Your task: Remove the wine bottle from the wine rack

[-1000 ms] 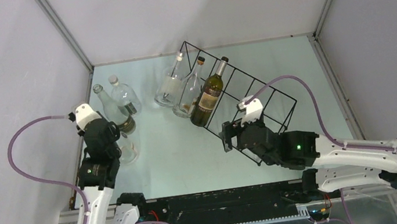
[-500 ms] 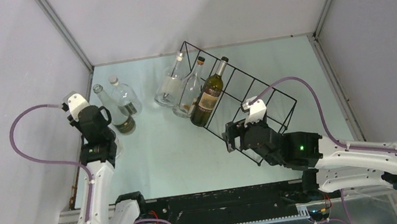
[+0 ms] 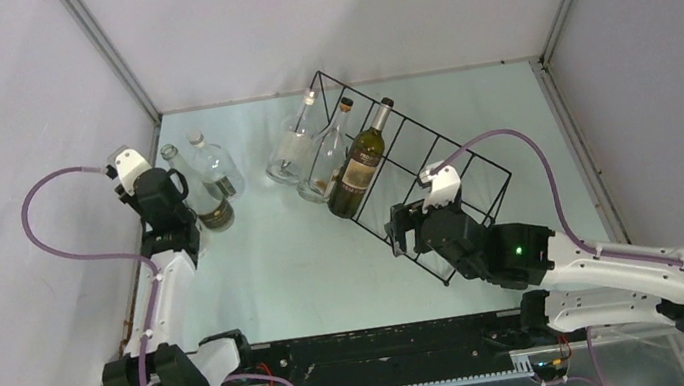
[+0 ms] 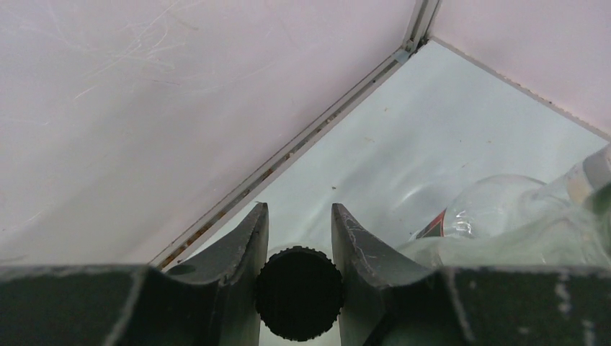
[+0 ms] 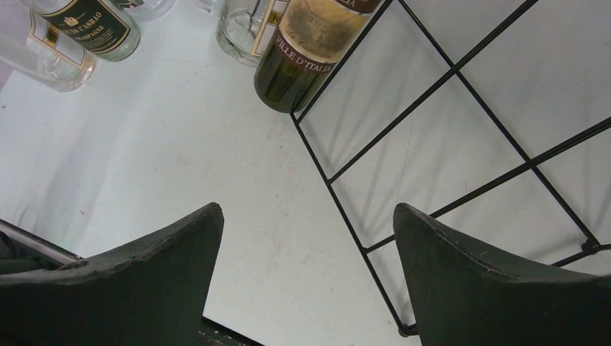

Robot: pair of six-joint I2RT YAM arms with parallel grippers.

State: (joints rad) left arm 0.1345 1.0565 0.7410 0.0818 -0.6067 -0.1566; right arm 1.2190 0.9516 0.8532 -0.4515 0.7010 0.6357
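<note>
The bottle's cap is over flat, empty table beside two upright bottles and the bottle would stay standing, so it is time for my left gripper to open now.
The black wire wine rack [image 3: 419,125] lies slantwise across the middle of the table, reaching near its front edge. At its left end are three bottles: a dark wine bottle [image 3: 359,165] with a cream label and two clear ones [image 3: 294,147]. My right gripper [image 3: 404,232] hovers open beside the rack's near corner, holding nothing. In the right wrist view the rack's wire [image 5: 329,180] runs between the fingers and the wine bottle's base [image 5: 299,61] is ahead. My left gripper [image 3: 156,191] stands by the left wall. In its wrist view it is shut on a bottle's black cap [image 4: 299,292]; that bottle's body is hidden.
Two more bottles [image 3: 212,206] stand upright at the back left, close beside the left gripper, and show as clear glass [image 4: 504,216] in the left wrist view. The left wall [image 3: 28,146] is right next to the left arm. Purple cables loop off both arms.
The left arm has swung back and left toward the wall, its gripper still shut on the capped bottle. The right gripper has edged slightly toward the rack, still open.
</note>
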